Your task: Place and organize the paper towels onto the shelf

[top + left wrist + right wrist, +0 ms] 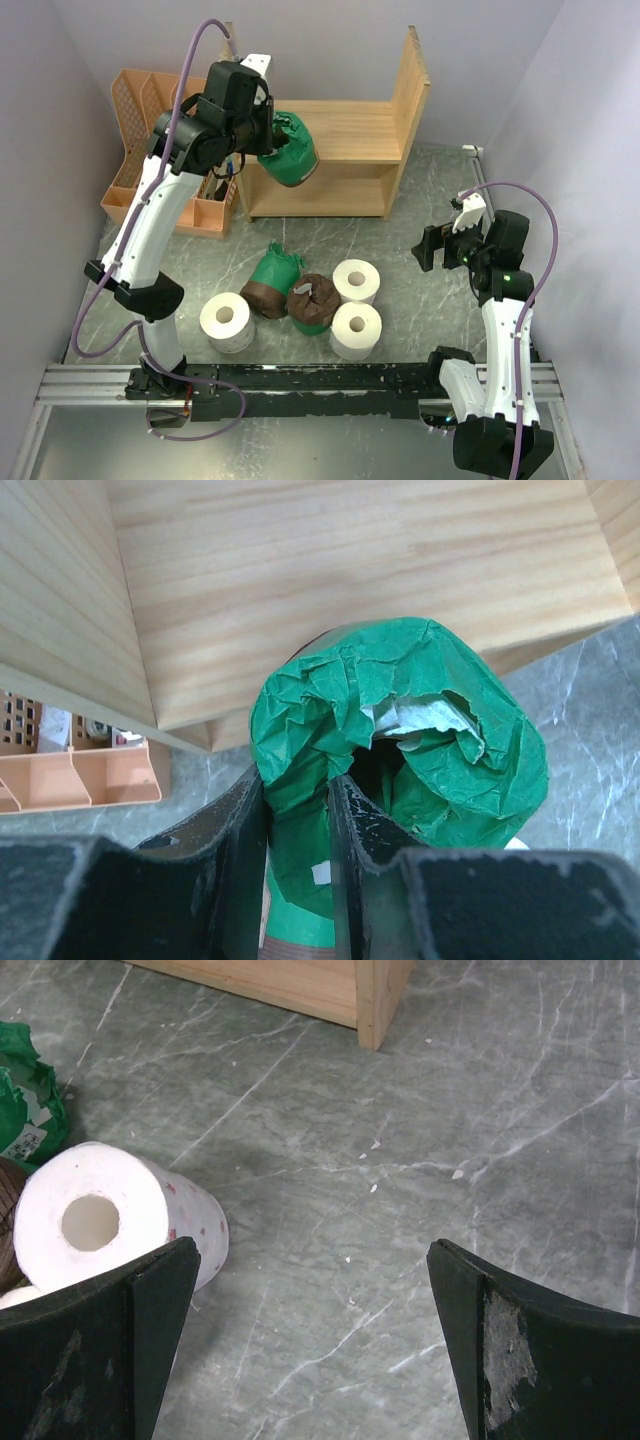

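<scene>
My left gripper should keep hold of the roll and first move it about 6 cm outward and about 4 cm to the left, until it is over the board. The roll is mostly short of the board's front edge and would fall to the table if I opened now.
My left gripper [264, 138] is shut on the wall of a green-wrapped paper towel roll [291, 150], one finger in the core [375, 770] and one outside. It holds the roll in the air at the left front of the wooden shelf [350, 130], whose board [350, 570] lies just beyond the roll [420, 710]. On the table lie three white rolls [227, 320] [355, 280] [356, 331] and two green-and-brown wrapped rolls [272, 281] [312, 303]. My right gripper [438, 250] hovers open and empty over the table [312, 1250], right of a white roll [90, 1222].
An orange lattice file rack [150, 150] stands left of the shelf, its edge [80, 780] close to my left gripper. The shelf's front corner post [372, 995] and a green wrapped roll [25, 1090] show in the right wrist view. White walls enclose the marble table [420, 200].
</scene>
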Controlling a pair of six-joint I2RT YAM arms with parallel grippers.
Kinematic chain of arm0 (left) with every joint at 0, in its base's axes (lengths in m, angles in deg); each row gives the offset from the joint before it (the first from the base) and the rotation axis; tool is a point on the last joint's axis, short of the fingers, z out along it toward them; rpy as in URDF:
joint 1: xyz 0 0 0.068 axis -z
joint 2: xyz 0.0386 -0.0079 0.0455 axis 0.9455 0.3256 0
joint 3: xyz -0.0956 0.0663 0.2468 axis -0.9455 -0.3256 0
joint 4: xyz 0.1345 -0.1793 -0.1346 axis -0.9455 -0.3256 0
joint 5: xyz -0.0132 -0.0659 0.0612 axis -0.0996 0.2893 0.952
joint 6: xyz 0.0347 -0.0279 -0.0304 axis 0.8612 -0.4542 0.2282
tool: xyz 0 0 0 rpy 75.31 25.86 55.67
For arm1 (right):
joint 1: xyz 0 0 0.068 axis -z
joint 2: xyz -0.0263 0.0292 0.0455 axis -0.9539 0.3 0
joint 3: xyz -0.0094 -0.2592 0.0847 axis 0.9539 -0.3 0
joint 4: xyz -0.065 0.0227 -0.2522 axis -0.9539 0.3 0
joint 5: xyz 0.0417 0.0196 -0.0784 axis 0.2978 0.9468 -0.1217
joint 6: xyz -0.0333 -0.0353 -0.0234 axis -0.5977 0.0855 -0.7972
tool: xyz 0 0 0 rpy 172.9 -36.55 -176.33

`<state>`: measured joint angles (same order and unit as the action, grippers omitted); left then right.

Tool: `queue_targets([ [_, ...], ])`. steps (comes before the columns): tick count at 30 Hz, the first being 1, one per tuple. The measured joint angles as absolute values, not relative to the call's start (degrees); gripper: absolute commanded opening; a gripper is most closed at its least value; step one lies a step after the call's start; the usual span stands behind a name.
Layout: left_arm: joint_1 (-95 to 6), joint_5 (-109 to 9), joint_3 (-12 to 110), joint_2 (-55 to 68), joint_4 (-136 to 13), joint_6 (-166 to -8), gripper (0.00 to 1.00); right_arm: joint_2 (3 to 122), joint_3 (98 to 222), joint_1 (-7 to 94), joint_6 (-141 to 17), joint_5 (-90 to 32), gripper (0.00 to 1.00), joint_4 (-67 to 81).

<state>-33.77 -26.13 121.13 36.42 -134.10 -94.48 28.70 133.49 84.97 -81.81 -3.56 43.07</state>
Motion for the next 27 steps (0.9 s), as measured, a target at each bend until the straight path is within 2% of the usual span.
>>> queue_targets([
  [15,-33.8,-17.1,119.8,36.5,-124.2,-95.5,0.08,28.0,133.5,85.0,-81.8,-3.5,1.00,43.1],
  [27,-34.5,-15.5,119.1,36.9,-122.6,-96.5,0.09,27.6,133.5,85.0,-81.8,-3.5,1.00,43.1],
])
